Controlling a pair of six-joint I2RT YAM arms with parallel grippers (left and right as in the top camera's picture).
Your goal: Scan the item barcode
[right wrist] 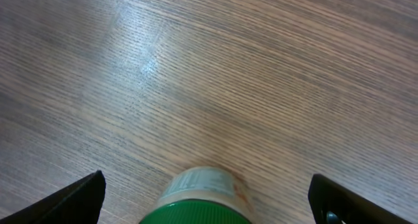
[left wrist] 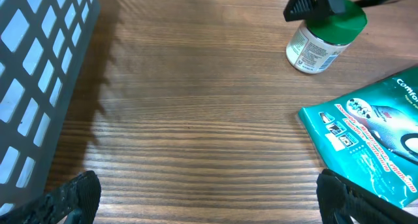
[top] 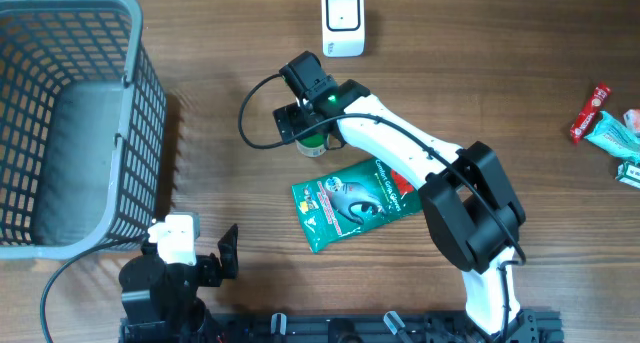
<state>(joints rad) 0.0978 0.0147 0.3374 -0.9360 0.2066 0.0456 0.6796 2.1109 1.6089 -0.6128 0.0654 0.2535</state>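
Next, my right gripper grabs the small white bottle by its green lid from above, which leaves the bottle's body with the barcode uncovered to scan.
A small white bottle with a green lid (top: 314, 147) stands upright on the wooden table; it also shows in the left wrist view as the bottle (left wrist: 319, 42) at top right. My right gripper (top: 308, 129) hangs over it, open. In the right wrist view the green lid (right wrist: 196, 214) sits between the two fingertips (right wrist: 73, 201), with a wide gap on each side. The white barcode scanner (top: 342, 21) stands at the back of the table. My left gripper (left wrist: 209, 201) is open over bare wood at the front left, holding nothing.
A grey mesh basket (top: 132, 133) fills the left side. A green pouch (top: 350, 201) lies flat just in front of the bottle, under the right arm. Red and teal snack packs (top: 605, 123) lie at the right edge.
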